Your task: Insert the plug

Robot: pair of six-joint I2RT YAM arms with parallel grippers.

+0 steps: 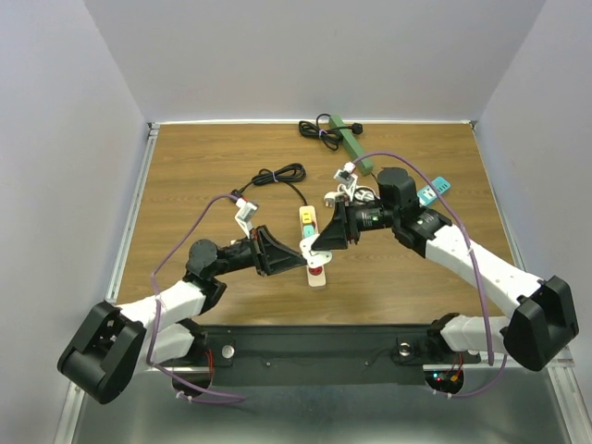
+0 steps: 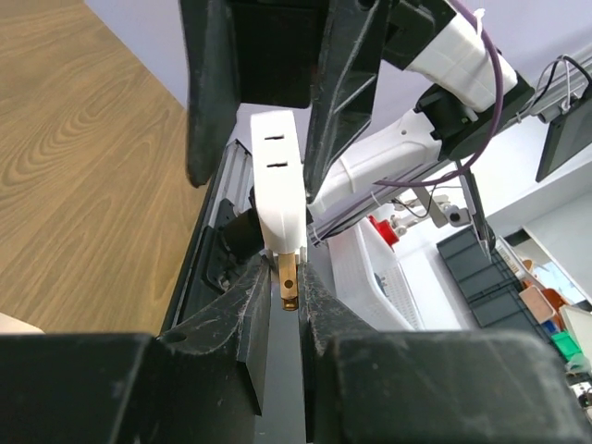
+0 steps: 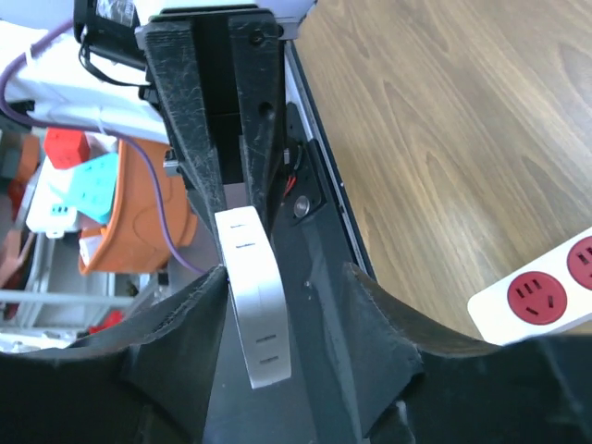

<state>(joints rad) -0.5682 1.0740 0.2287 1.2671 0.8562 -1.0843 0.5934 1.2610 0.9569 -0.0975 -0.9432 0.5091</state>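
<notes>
My right gripper will next grab the white plug [image 2: 277, 180] by the end opposite its brass prongs, so the prongs stay free to insert.
A white plug [image 2: 277, 180] with brass prongs [image 2: 289, 277] hangs in the air between both grippers, above a white power strip [image 1: 316, 274] with red sockets [image 3: 536, 294]. My left gripper [image 2: 282, 282] is shut on the plug's pronged end. My right gripper [image 3: 287, 287] is open around the plug's other end [image 3: 254, 305]. The plug leans against one of its fingers [image 3: 185, 324], with a wide gap to the other. In the top view the two grippers meet tip to tip over the strip, left gripper [image 1: 301, 250] and right gripper [image 1: 324, 242].
A green power strip [image 1: 353, 146] with a black cable lies at the back of the wooden table [image 1: 203, 176]. Another coiled black cable [image 1: 277, 175] lies left of centre. A teal object [image 1: 433, 192] sits behind the right arm. The table's near metal edge [image 3: 319, 199] is below the grippers.
</notes>
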